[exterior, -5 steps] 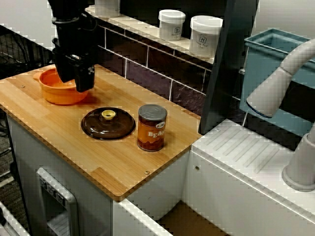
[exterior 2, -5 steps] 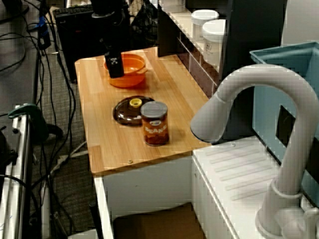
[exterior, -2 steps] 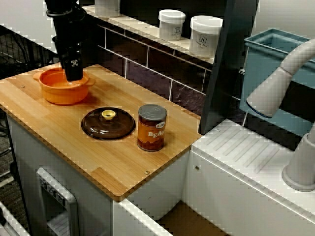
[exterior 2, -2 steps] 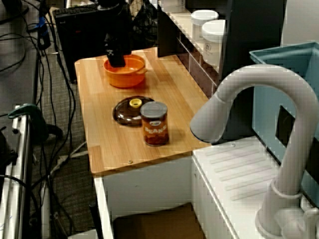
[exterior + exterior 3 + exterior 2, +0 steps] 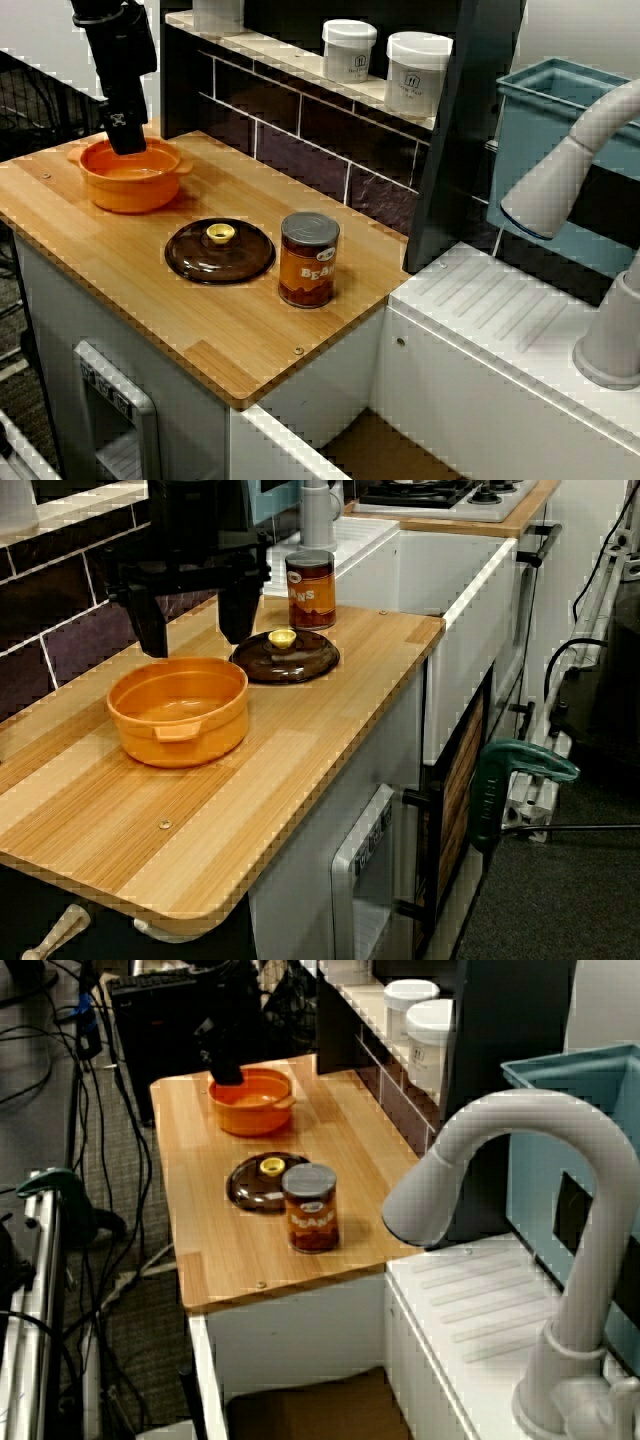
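My gripper should grab the orange pot (image 5: 130, 178) by its rim (image 5: 179, 161) next, to lift it off the wooden counter.
My black gripper (image 5: 125, 140) hangs over the far left rim of an orange pot (image 5: 130, 178) standing at the left end of the wooden counter (image 5: 240, 330). In the view from the counter's end, the gripper (image 5: 193, 643) stands open just behind and above the pot (image 5: 180, 715), with nothing between its fingers. A brown lid with a yellow knob (image 5: 219, 250) lies flat to the right of the pot. Next to it stands a bean can (image 5: 309, 260). From the sink side, the gripper (image 5: 225, 1065) sits at the pot's (image 5: 250, 1100) far edge.
Three white jars (image 5: 349, 50) (image 5: 417, 72) stand on the tiled ledge behind the counter. A dark upright panel (image 5: 465, 130) rises at the counter's right end. Beyond it are a white sink top (image 5: 500, 330), a grey faucet (image 5: 570, 170) and a teal bin (image 5: 560, 130).
The gripper has moved left and back, from above the pot's right rim to above its far left rim. Pot, lid and can have not moved.
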`<action>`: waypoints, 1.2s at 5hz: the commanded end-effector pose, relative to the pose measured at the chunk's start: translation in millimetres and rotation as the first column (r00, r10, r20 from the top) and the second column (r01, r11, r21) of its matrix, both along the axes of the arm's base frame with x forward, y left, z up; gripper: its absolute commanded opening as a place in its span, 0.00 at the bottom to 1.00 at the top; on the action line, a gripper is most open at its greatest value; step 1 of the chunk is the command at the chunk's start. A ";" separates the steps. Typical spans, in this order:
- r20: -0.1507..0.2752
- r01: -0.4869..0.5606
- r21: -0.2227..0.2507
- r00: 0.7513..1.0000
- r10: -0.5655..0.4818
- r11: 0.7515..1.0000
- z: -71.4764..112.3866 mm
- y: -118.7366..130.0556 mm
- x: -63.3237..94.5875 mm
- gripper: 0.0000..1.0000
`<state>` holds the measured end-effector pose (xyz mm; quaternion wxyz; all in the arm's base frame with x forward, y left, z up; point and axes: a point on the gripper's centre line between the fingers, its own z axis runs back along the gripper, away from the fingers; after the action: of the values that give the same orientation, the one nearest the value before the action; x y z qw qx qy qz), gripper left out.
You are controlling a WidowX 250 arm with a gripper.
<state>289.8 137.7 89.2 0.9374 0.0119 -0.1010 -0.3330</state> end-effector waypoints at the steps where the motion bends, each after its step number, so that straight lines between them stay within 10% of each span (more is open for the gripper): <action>1: -0.004 0.051 0.005 0.999 -0.051 0.999 8.9 0.9 -10.7 1.00; 6: -0.063 -0.042 0.073 0.997 0.047 0.996 -49.9 -5.3 -3.9 1.00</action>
<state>280.2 129.4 30.8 0.9468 0.0277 -0.0481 -0.3170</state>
